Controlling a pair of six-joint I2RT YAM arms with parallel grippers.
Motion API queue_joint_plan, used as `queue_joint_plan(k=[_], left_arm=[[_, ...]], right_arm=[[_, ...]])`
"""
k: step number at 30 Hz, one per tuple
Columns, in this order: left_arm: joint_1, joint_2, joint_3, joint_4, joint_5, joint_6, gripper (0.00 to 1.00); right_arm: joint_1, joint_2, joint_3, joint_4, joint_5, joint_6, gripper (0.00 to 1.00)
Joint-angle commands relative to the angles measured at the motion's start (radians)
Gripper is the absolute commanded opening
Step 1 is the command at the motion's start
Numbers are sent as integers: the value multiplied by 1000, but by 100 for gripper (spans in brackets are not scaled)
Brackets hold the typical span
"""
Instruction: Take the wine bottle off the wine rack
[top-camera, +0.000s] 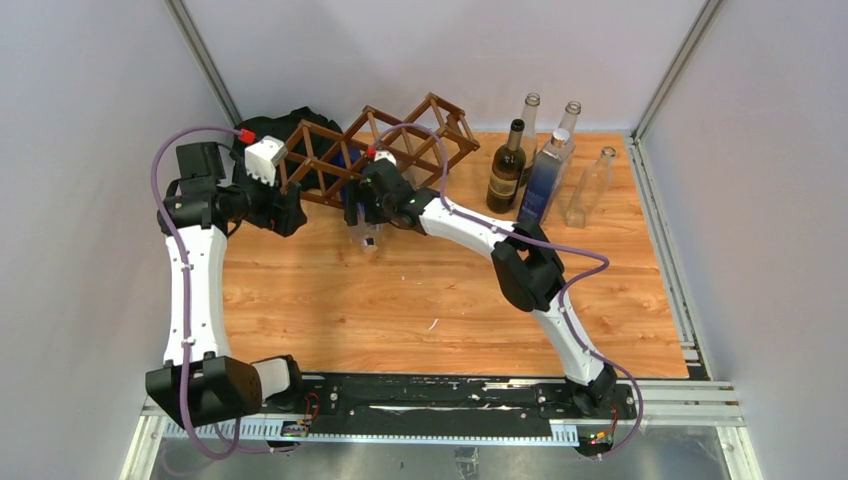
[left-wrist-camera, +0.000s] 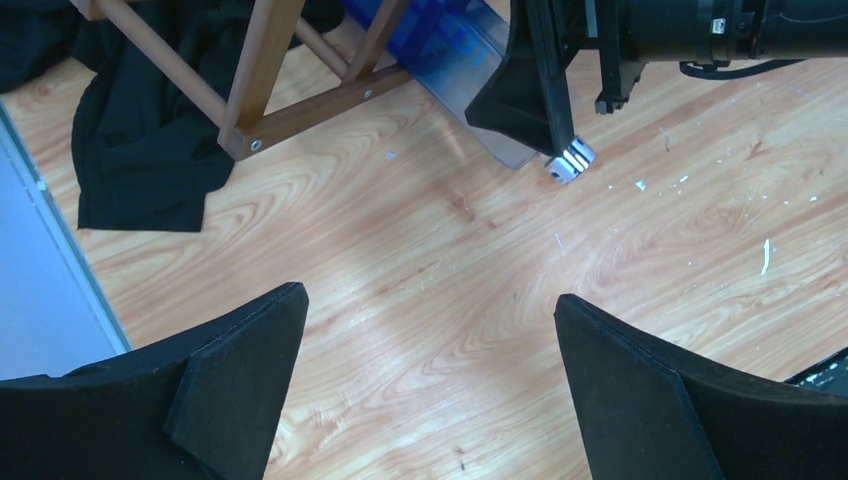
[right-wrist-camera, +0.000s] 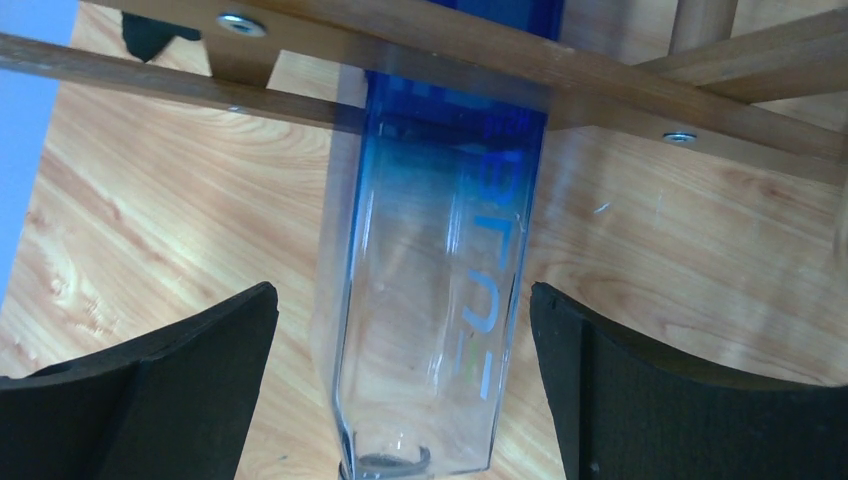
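My right gripper's fingers are above the clear end between them, so it is too early to close. The right gripper lowers, before closing on it.
The wine rack (top-camera: 400, 140) is a dark brown stick lattice at the back of the table. A blue-to-clear glass bottle (right-wrist-camera: 430, 330) lies in a low cell, its clear end sticking out toward the front (top-camera: 358, 222). My right gripper (right-wrist-camera: 405, 330) is open with one finger on each side of the bottle's clear end, a gap on both sides. My left gripper (left-wrist-camera: 430, 330) is open and empty over bare wood, beside the rack's left end (left-wrist-camera: 262, 90). The left wrist view also shows the bottle (left-wrist-camera: 455, 50) and a right finger (left-wrist-camera: 530, 90).
Several bottles (top-camera: 545, 165) stand in a group at the back right. A black cloth (left-wrist-camera: 140, 150) lies behind and beside the rack's left end (top-camera: 270, 125). Grey walls enclose the wooden table (top-camera: 430, 300) on three sides.
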Motion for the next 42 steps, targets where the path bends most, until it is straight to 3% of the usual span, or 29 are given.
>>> queue_joint_plan(k=[1,12,15,24,26,30,32,35,42], left_arm=[[34,-15,-36,5,49,60,100],[61,-18,-135,5,43,175,100],[66,-21,-160,5,42,206,100],[71,-56,-242,5,45,326,100],[70,-65,-259,5,48,358,100],[70,-74,-284,5,70,410,100],[70,-75,-293,5,82,436,100],[71,-73,-306,5,98,465,100],[70,-59,-320,5,117,533,100]], right_arm=[[0,50,50,-32,81,18,100],[4,97,53,-35,175,69,100],[4,100,32,-8,164,81,96],[4,33,-116,200,69,103,64],[4,9,-154,246,47,109,52],[7,-34,-212,302,15,115,17],[9,-54,-231,318,5,113,7],[12,-88,-261,337,-25,115,0],[27,-173,-367,401,-66,124,0]])
